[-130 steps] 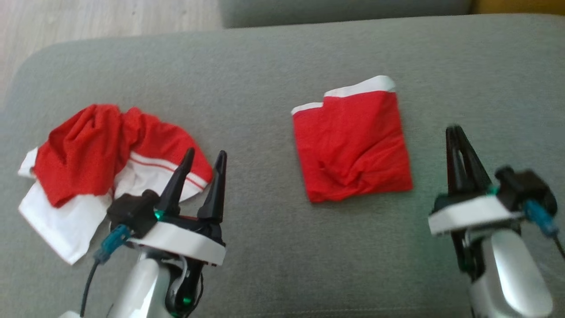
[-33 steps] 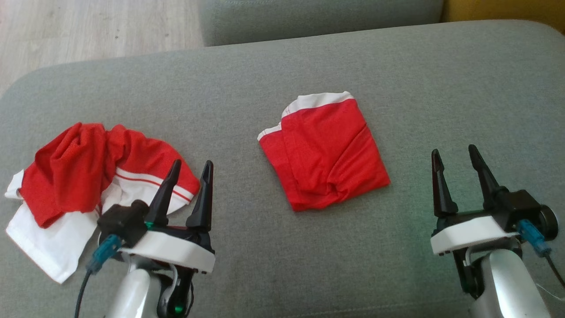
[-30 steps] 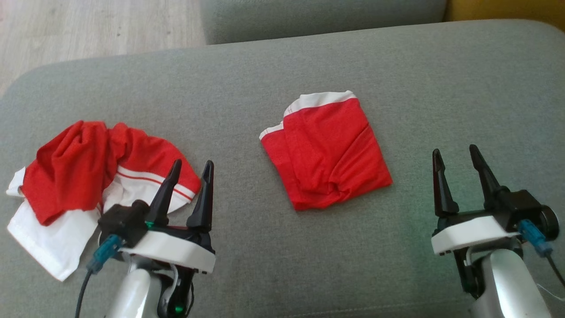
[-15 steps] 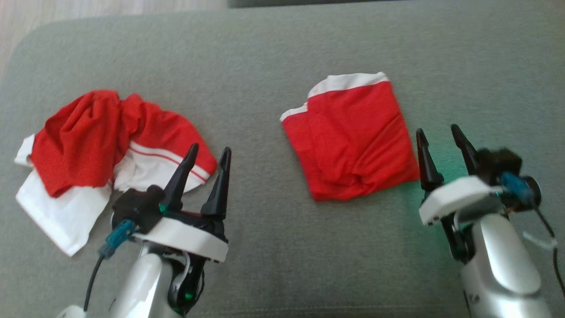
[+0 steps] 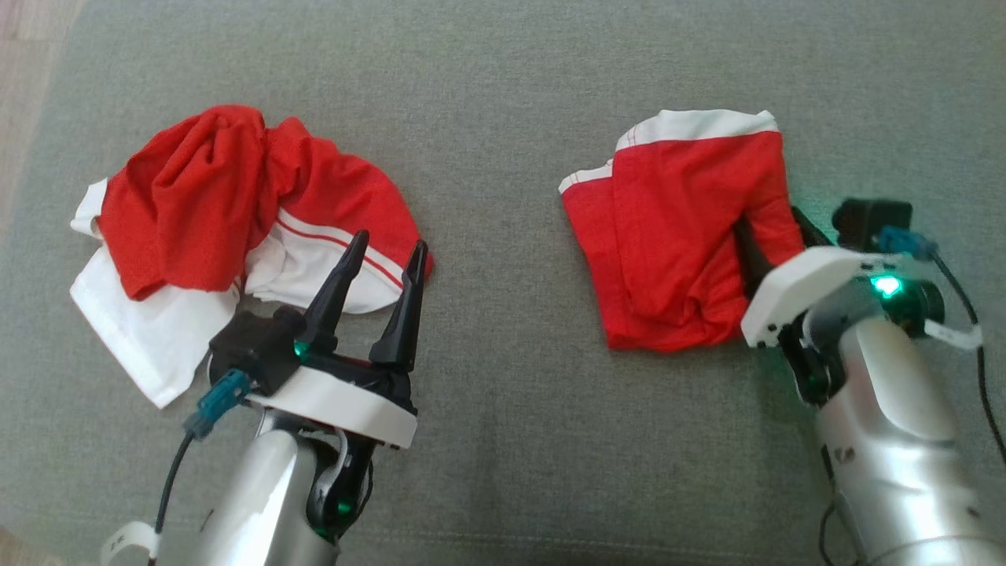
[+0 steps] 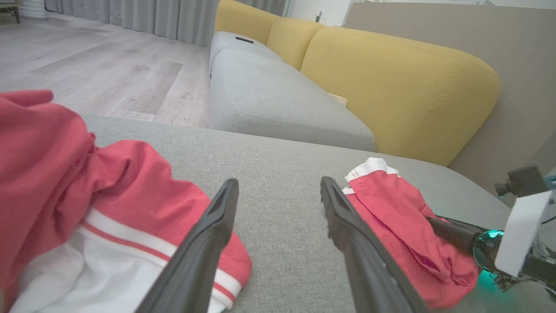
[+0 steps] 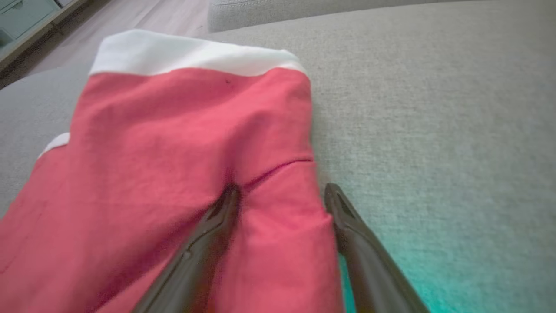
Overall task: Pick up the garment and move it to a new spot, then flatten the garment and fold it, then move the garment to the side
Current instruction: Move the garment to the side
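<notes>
My right gripper should next grab the garment's folded red edge (image 5: 775, 234) to move the folded garment to the side.
A folded red garment with a white band (image 5: 676, 236) lies on the grey cushion, right of centre. My right gripper (image 5: 769, 222) is at its right edge, open, one finger pressing down into the cloth and the other beside it. In the right wrist view a ridge of the red fabric (image 7: 173, 152) sits between the spread fingers of the right gripper (image 7: 282, 189). A second red and white garment (image 5: 212, 196) lies crumpled at the left. My left gripper (image 5: 389, 248) stands open just at that garment's near right edge, holding nothing.
The grey cushion (image 5: 503, 440) stretches wide in front of and between both arms. Wood floor (image 5: 23, 47) shows past its left edge. Beyond it stand another grey seat (image 6: 269, 100) and yellow backrests (image 6: 391, 87).
The head camera has tipped down and closer. My right gripper has moved forward and left to the folded garment's right edge, its fingers now straddling the cloth. The left gripper stays put.
</notes>
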### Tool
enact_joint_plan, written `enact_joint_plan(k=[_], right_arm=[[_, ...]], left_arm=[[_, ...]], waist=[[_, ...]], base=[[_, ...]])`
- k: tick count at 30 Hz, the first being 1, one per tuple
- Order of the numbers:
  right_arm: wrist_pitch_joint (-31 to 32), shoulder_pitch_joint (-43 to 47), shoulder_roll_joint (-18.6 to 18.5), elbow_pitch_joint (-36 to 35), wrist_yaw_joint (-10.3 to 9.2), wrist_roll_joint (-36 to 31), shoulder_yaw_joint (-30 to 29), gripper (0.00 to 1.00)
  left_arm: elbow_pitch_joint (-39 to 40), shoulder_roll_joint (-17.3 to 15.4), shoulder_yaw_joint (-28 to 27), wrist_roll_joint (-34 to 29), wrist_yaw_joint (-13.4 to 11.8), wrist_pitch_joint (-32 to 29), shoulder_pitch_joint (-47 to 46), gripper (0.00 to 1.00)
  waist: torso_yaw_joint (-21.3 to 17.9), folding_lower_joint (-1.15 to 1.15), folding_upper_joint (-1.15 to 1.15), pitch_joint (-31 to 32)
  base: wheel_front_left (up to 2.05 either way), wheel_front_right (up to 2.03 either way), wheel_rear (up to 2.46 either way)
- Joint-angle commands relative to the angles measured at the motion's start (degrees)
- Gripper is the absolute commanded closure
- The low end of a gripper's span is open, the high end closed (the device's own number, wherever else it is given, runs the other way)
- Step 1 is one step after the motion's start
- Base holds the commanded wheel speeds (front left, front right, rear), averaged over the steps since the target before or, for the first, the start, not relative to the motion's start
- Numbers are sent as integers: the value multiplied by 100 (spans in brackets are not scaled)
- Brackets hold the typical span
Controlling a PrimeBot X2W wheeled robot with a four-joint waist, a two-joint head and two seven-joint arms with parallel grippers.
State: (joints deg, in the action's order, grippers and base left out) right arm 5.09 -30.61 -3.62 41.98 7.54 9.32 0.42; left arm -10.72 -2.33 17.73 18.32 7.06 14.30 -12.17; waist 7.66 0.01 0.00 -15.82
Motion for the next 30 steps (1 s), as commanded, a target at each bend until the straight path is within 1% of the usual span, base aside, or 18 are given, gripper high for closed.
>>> enact_joint_plan(k=[1,2,6,9,13,16,19,22,23,27,30], right_arm=[[47,-151,22,43,-5,34,285,44],[5,-186,-12,93,-5,7,357,100],[-305,-301,-195,162,-5,-238,663,100],[-546,-400,-377,117,-5,-503,903,100],[-649,-540,-711,-25,-5,-730,1324,100],[-590,-607,-1137,-149,-5,-804,1826,100],[-468,-692,-1710,-245,-5,-707,2239,100],[-417,-834,-2324,-319,-5,-589,2467,100],[-417,-834,-2324,-319,-5,-589,2467,100],[-471,-1079,-3019,-200,-5,-518,2492,100],[-571,-1249,-3309,-10,-5,-503,2225,100]], left_arm=[[179,-54,-171,28,8,70,-188,0],[175,-54,-181,18,6,70,-185,0],[166,-54,-222,-21,1,70,-188,0],[171,-54,-202,-95,6,70,-198,0],[179,-54,-95,-203,16,70,-273,0],[161,-54,38,-211,22,70,-393,0],[164,-54,208,-224,26,70,-558,0],[181,-54,371,-208,30,70,-747,0],[181,-54,371,-208,30,70,-747,0],[238,-54,546,-185,33,70,-1004,0],[285,-54,627,-182,34,70,-1155,0]], waist=[[-7,-1,0,-12],[-26,-1,0,-5],[-203,-1,0,58],[-434,-1,0,123],[-799,-1,0,171],[-1070,-1,0,159],[-1291,-1,0,74],[-1441,-1,0,-72],[-1441,-1,0,-72],[-1513,-1,0,-341],[-1478,-1,0,-540]], base=[[0,0,0],[0,0,0],[0,0,0],[0,0,0],[0,0,0],[0,0,0],[0,0,0],[0,0,0],[0,0,0],[0,0,0],[0,0,0]])
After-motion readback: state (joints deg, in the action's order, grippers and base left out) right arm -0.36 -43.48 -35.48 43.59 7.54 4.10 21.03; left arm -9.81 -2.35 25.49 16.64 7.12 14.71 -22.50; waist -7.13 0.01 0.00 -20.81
